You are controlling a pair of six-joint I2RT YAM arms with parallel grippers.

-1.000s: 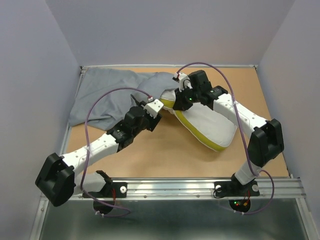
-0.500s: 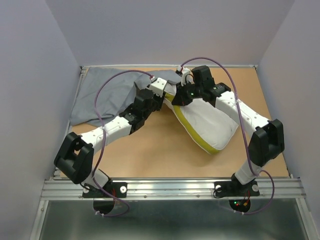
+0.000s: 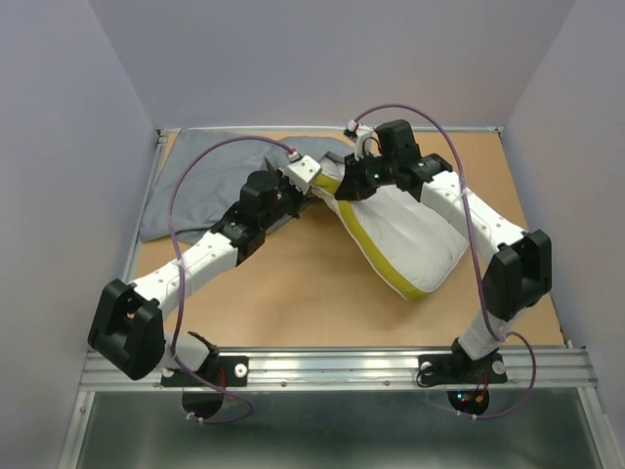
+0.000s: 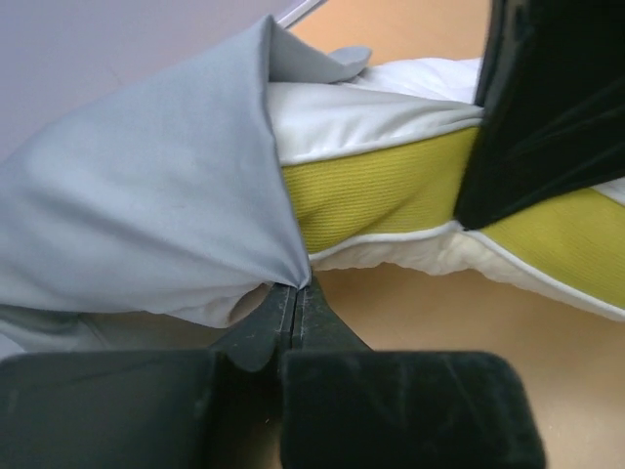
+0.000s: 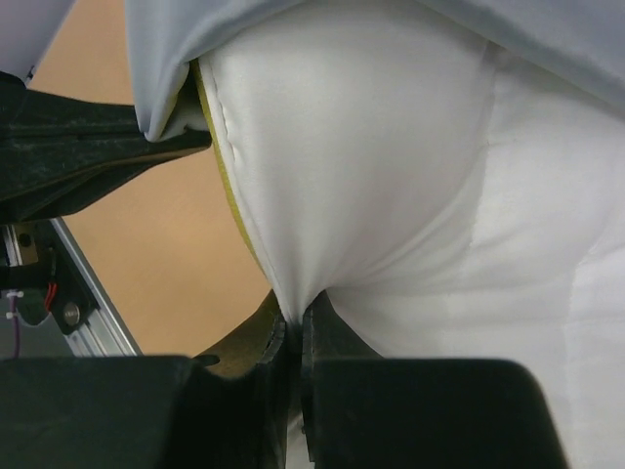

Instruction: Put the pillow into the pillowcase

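Observation:
I should keep holding the pinched white cover with my right gripper and lower it about 7 cm before letting go: it lies beside the grey pillowcase's edge and would end up outside the pillowcase's opening if I let go now.
The white pillow [image 3: 410,234] with its yellow band lies right of centre, its far end tucked under the mouth of the grey pillowcase [image 3: 200,186] at the back left. My left gripper [image 3: 311,198] is shut on the pillowcase's lower edge [image 4: 146,215], right at the pillow's yellow side [image 4: 371,195]. In its own wrist view the left gripper [image 4: 296,290] has its jaws pressed together on the grey cloth. My right gripper [image 5: 296,327] is shut on a pinch of the pillow's white cover [image 5: 391,147]. The grey cloth [image 5: 166,39] drapes over the pillow's end.
A brown tabletop [image 3: 293,293] is enclosed by pale walls at the left, back and right. A metal rail [image 3: 332,366] runs along the near edge with both arm bases. The right arm's black body [image 4: 557,98] hangs close over the pillow beside the left gripper.
My left gripper moved up to the pillowcase mouth and went from open to shut on its edge. The pillowcase has shifted back and right. The right gripper kept its hold on the pillow.

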